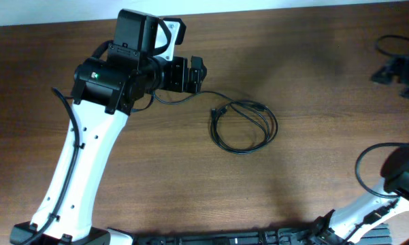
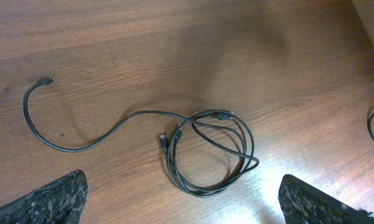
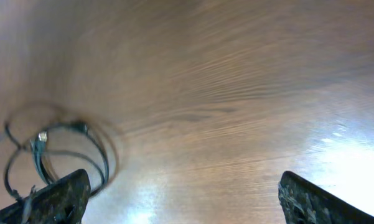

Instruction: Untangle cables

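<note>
The right gripper grips one piece of cable on the coil's side nearest to it next. This leaves the cable's plug free and lets the gripper lift and untangle the cables.
The cables (image 1: 245,127) lie as one loose black coil in the middle of the wooden table. One tail (image 1: 170,101) runs left toward my left gripper (image 1: 194,73), which hangs above the table to the left of the coil. In the left wrist view the coil (image 2: 211,152) lies just ahead of the left gripper (image 2: 182,190), and the tail ends in a plug (image 2: 45,81). The jaws are wide open and empty. The right wrist view is blurred. A black cable coil (image 3: 50,149) sits left of my open, empty right gripper (image 3: 182,190).
The left arm (image 1: 82,163) crosses the table's left side. The right arm (image 1: 401,173) sits at the lower right edge. My right gripper with its own wire (image 1: 398,68) hangs at the far right. A dark strip (image 1: 258,238) lines the front edge.
</note>
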Robot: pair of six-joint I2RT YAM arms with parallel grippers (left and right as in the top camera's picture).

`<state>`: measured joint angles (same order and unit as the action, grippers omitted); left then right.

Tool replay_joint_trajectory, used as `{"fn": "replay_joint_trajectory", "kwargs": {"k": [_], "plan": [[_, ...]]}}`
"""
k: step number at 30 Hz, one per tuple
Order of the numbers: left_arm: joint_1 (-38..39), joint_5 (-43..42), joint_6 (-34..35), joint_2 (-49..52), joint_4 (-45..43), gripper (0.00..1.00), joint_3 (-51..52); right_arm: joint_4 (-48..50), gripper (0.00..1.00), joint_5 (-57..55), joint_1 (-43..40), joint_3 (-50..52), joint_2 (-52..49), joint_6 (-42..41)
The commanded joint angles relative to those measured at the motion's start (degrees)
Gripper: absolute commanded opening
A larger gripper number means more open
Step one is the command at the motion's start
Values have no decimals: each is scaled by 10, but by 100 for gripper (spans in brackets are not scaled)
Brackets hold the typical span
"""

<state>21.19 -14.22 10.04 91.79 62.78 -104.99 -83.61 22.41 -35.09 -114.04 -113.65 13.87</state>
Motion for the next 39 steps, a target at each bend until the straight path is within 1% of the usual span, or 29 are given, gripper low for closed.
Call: {"fn": "replay_joint_trajectory", "kwargs": {"k": [1, 5, 10, 14, 20, 28, 30, 32, 36, 37, 39], "plan": [[-3, -6, -9, 1, -1, 99, -8, -9, 95, -21, 94, 4, -2, 28], [-3, -6, -9, 1, -1, 99, -8, -38, 95, -20, 222, 4, -2, 28], [-3, -6, -10, 1, -1, 99, -8, -66, 95, -20, 341, 7, -2, 31], [-3, -6, -9, 1, -1, 99, -8, -68, 95, -21, 426, 45, -2, 33], [-3, -6, -9, 1, -1, 99, -8, -35, 95, -18, 468, 158, -2, 32], [-3, -6, -9, 1, -1, 99, -8, 80, 94, 14, 471, 289, -2, 22], [-3, -6, -9, 1, -1, 99, -8, 101, 85, 29, 471, 324, -2, 22], [-3, -6, -9, 1, -1, 99, -8, 113, 63, 47, 471, 345, -2, 22], [-3, -6, -9, 1, -1, 99, -8, 117, 9, 55, 471, 348, -2, 22], [-3, -6, -9, 1, -1, 99, -8, 119, 4, 55, 471, 348, -2, 22], [-3, -6, -9, 1, -1, 99, -8, 124, 4, 55, 471, 348, -2, 22]]}}
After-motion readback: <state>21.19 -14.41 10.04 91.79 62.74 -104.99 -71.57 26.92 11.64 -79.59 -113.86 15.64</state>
